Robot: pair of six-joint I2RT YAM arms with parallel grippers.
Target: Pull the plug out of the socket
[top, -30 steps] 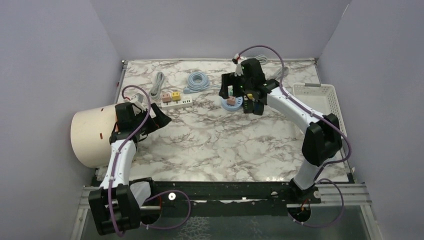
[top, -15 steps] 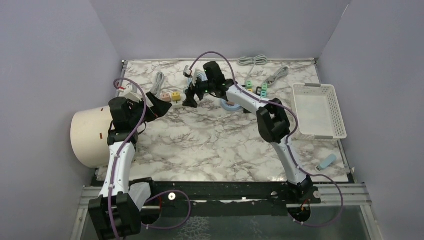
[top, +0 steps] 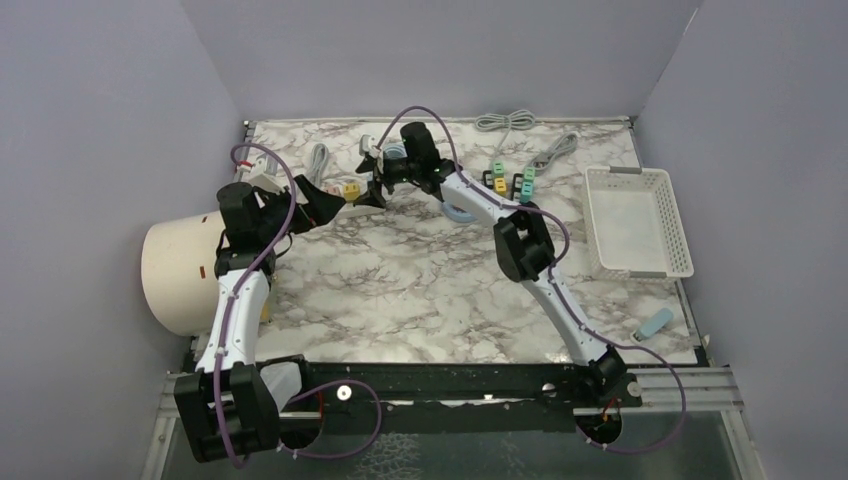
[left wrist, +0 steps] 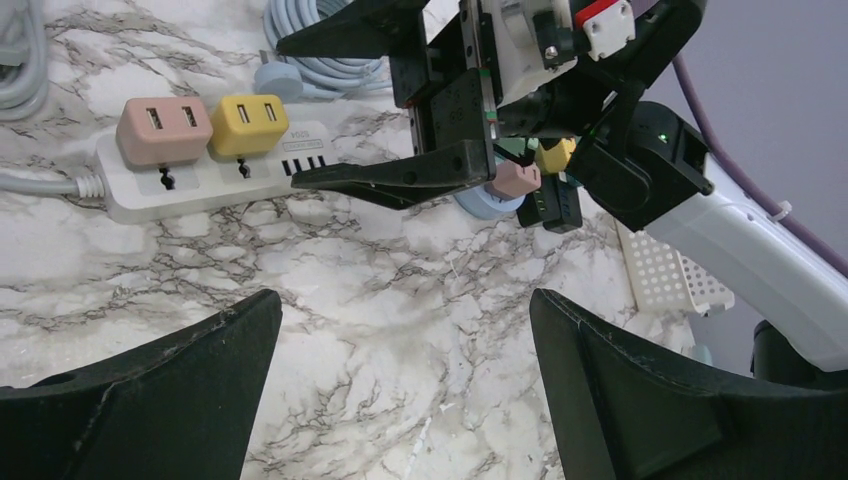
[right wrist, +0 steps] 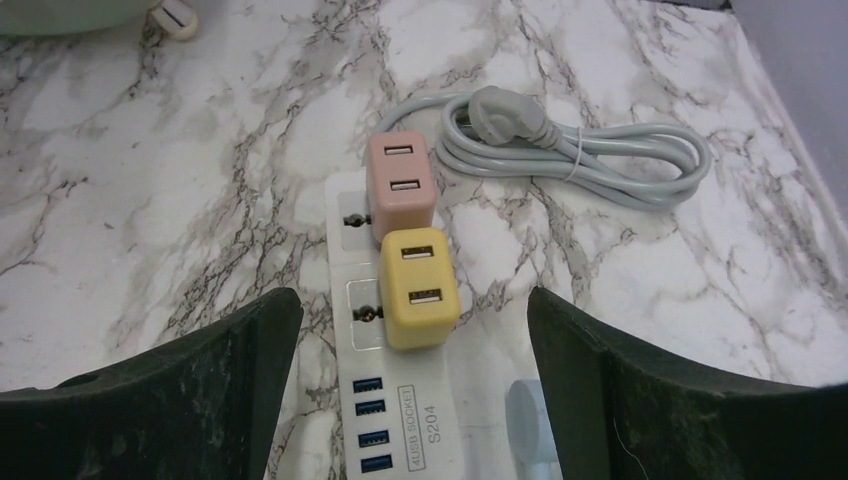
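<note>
Both plugs should stay free for my right gripper to pull off, so my left gripper should reach the white power strip [left wrist: 190,185] and grab its cord end [left wrist: 121,188].
A white power strip [right wrist: 405,400], the socket, lies on the marble table at the back left. A pink plug [right wrist: 400,185] and a yellow plug [right wrist: 420,285] are seated in it side by side. My right gripper [right wrist: 412,298] hangs open over the strip, one finger on each side of the yellow plug, touching nothing. In the left wrist view the strip [left wrist: 190,185] lies ahead at upper left, with the right gripper's fingers [left wrist: 400,180] just beyond the yellow plug [left wrist: 249,122]. My left gripper [left wrist: 405,310] is open over bare marble, near the strip's front side.
A grey coiled cable [right wrist: 580,150] lies beyond the pink plug. A blue cable coil [top: 400,155], a blue disc with a pink adapter [left wrist: 515,180], small coloured plugs [top: 510,180] and a white basket [top: 640,220] sit to the right. A cream cylinder [top: 180,270] stands at left.
My right arm swung left from the blue disc to above the power strip, and its jaws narrowed slightly. The left gripper crept toward the strip.
</note>
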